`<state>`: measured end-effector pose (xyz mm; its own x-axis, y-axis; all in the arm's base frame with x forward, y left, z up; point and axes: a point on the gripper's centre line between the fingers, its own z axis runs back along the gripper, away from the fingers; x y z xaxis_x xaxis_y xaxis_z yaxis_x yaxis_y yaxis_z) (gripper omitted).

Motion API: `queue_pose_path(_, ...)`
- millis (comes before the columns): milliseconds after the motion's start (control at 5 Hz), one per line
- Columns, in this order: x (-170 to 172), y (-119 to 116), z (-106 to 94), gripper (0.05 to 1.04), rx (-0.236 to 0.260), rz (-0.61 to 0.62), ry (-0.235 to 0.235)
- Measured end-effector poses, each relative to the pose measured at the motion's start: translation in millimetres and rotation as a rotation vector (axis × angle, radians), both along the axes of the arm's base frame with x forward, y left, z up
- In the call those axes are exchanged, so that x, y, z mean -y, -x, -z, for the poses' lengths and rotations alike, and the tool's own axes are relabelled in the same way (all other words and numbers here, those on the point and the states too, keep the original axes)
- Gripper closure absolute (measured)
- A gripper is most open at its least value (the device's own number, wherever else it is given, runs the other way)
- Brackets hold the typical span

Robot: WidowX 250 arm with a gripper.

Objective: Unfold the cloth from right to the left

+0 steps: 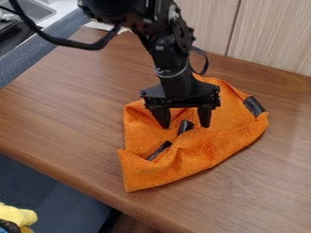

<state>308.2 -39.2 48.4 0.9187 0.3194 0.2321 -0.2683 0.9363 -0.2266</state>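
Note:
My gripper picks up the orange cloth by its folded-over edge with the dark piece (159,150) next, to unfold the cloth across the table.
The gripper (184,124) hangs over the middle of the orange cloth (213,144), its two fingers spread apart. Between and just below the fingertips, a dark piece (186,127) shows on the cloth. The cloth lies rumpled on the wooden table, with a folded layer along its lower side and a corner pointing toward the table's front edge. A second dark strip (159,150) sits in a crease at the lower left, and a black patch (254,105) is at the cloth's right end. The gripper and arm hide part of the cloth's upper side.
The wooden table (67,102) extends on both sides of the cloth, its front edge running diagonally at the lower left. A light wood panel (270,36) stands behind. A yellow object (17,215) is at the bottom left, off the table. A black cable loops at the upper left.

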Motion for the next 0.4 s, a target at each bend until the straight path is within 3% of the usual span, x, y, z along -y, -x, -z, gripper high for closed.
queue_pose_path(400, 5.0, 2.2, 7.0, 0.703, -0.022, 0.008, -0.015)
